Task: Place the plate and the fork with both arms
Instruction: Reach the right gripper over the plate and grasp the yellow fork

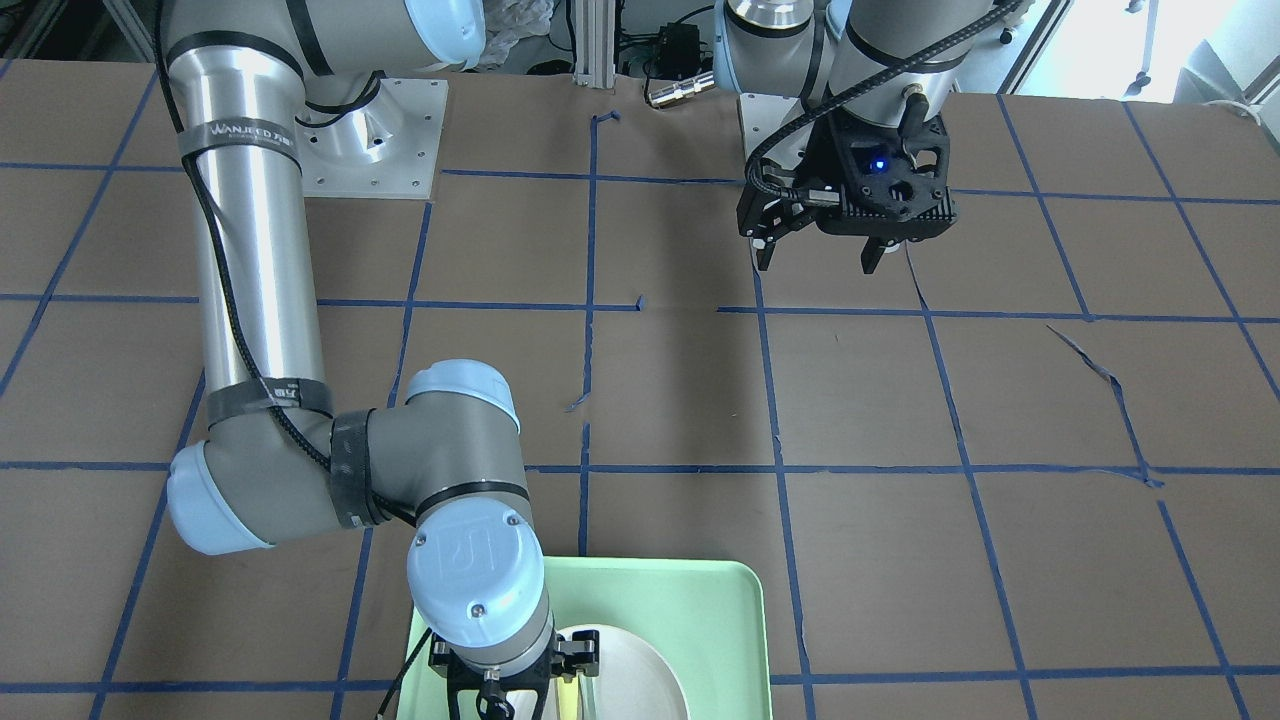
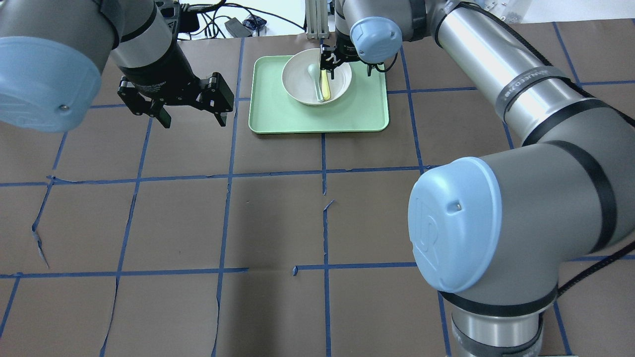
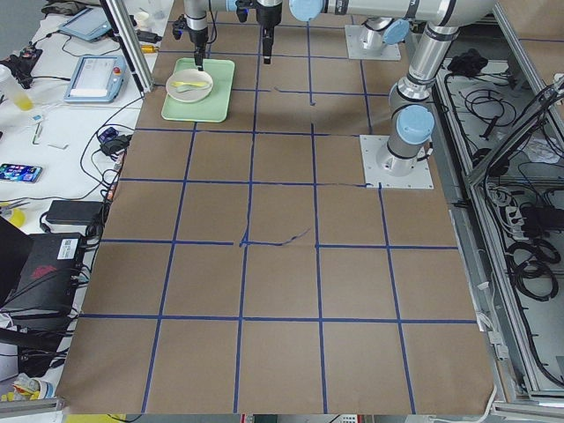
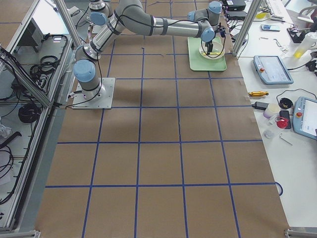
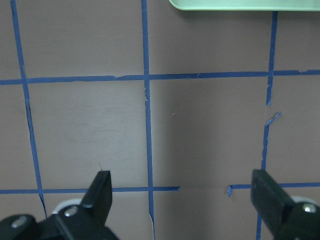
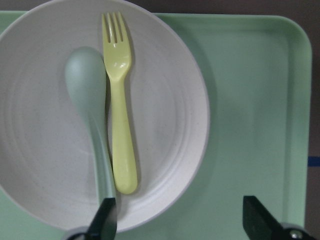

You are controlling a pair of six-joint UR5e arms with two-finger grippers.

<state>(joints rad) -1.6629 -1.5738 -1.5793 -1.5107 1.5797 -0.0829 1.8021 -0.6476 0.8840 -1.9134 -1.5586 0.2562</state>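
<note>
The right gripper grips the yellow fork by its handle (image 1: pixel 567 698) next to set it beside the plate on the green tray (image 1: pixel 702 606).
The white plate (image 2: pixel 337 79) sits in the light green tray (image 2: pixel 367 111) at the table's far middle. The yellow fork (image 2: pixel 326 89) lies in the plate beside a grey-green spoon (image 2: pixel 312 74). In the right wrist view the fork (image 6: pixel 120 130) lies right of the spoon (image 6: pixel 90 100) on the plate (image 6: pixel 165 125). My right gripper (image 6: pixel 180 217) is open and empty above the plate's edge, the fork's handle just inside one finger. My left gripper (image 2: pixel 193 118) is open and empty above bare table, left of the tray.
Brown paper with blue tape grid lines covers the table (image 2: pixel 278 223). The tray's near edge (image 5: pixel 240 5) shows at the top of the left wrist view. Cables and a post (image 2: pixel 315 20) stand behind the tray. The right arm's elbow (image 2: pixel 496 223) fills the near right.
</note>
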